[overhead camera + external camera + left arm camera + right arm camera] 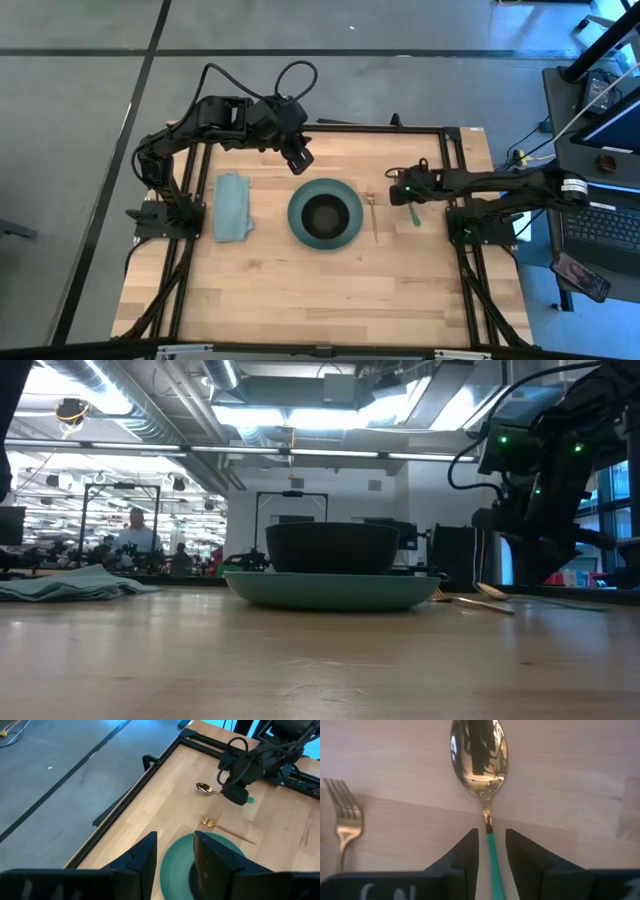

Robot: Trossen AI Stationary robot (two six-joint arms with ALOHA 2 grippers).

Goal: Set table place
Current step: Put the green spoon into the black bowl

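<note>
My right gripper grips the gold spoon by its teal handle next, to set the spoon in the black bowl (325,213).
A teal plate (298,228) with a black bowl (325,213) on it sits mid-table. A folded teal napkin (233,206) lies flat to its left. A slim gold fork (374,215) lies on the table right of the plate. A gold spoon with a teal handle (478,755) lies on the wood right of the fork. My right gripper (491,832) is low over the spoon, open, one finger on each side of the teal handle with a gap on both sides. My left gripper (299,160) is open and empty above the plate's far rim.
The wooden table (300,290) has bare wood along its near half. A black rail frame (450,150) runs round the top. A desk with a keyboard and a phone (580,275) stands off the table's right edge.
</note>
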